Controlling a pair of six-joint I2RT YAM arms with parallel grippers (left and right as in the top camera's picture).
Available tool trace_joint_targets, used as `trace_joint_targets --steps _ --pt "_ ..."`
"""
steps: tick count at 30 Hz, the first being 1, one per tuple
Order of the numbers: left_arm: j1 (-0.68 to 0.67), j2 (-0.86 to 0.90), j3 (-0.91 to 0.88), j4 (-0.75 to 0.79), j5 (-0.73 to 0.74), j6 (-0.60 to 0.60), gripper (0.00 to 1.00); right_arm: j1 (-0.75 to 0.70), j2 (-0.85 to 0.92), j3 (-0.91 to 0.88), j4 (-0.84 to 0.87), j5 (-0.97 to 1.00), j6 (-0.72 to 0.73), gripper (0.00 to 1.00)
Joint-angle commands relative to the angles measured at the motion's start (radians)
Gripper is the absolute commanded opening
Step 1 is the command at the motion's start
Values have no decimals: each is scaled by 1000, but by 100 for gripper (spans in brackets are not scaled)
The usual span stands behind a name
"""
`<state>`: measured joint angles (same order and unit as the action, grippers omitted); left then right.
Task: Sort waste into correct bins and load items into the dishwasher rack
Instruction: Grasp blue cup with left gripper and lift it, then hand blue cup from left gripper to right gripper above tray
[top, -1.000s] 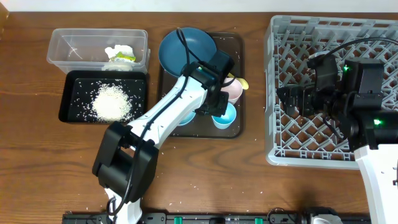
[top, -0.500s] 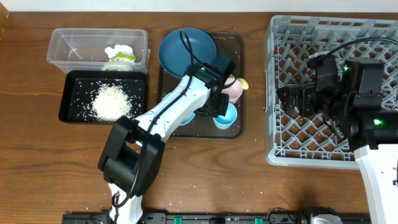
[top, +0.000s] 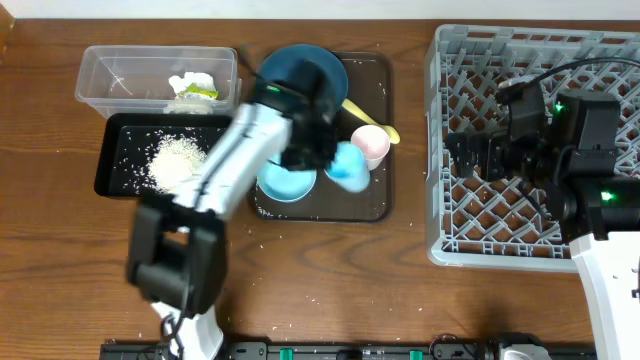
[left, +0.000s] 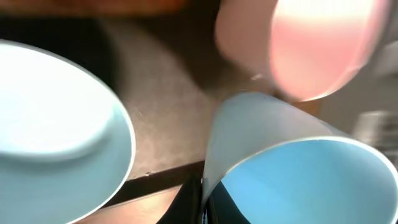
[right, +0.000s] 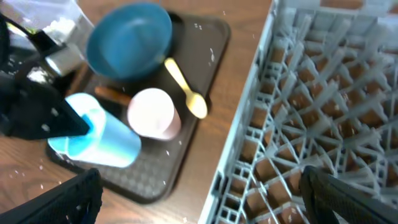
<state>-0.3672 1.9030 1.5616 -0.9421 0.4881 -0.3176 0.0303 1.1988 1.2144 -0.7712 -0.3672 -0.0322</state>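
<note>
I should load the small light blue cup (top: 352, 170) (right: 111, 142) into the rack, so next I should grab it across its outer sides with my right gripper, its bottom facing that gripper.
My left gripper (top: 333, 160) is shut on the wall of the small light blue cup (top: 352, 170) and holds it tilted over the brown serving tray (top: 378, 75). In the left wrist view the fingers (left: 202, 200) pinch the cup's rim (left: 298, 171). The pink cup (top: 370, 145) and light blue bowl (top: 283, 184) stand on either side of it. The yellow spoon (top: 368, 118) and dark blue plate (top: 330, 72) lie behind. A thin orange-brown stick (right: 114, 94) lies by the plate. My right gripper (top: 466, 160) is open and empty over the grey rack (top: 530, 240).
The clear tub (top: 120, 70) at the back left holds crumpled white paper with a green scrap (top: 192, 87). The black tray (top: 120, 150) in front of it holds a rice heap (top: 180, 162). Stray grains lie on the wooden table near the front edge.
My left arm has swung to the left and lifted the small light blue cup off the tray, tipping it. The bowl is now uncovered. The right arm has not moved.
</note>
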Motion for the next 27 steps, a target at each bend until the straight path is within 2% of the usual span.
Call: trace_joint_targets --steps 1,6,10,18,27 --pt "105 -59 8 26 315 -5 6 -3 20 15 40 -116 21 99" --pt "232 -59 8 129 703 -6 6 -3 67 15 157 -345 21 99" --pt "277 -59 8 178 893 -6 6 -3 116 15 260 -508 21 97" --pt "281 -59 8 177 1077 -6 6 3 214 15 426 -708 40 95" --pt "251 -59 8 177 1083 -6 6 107 288 15 582 -789 39 94"
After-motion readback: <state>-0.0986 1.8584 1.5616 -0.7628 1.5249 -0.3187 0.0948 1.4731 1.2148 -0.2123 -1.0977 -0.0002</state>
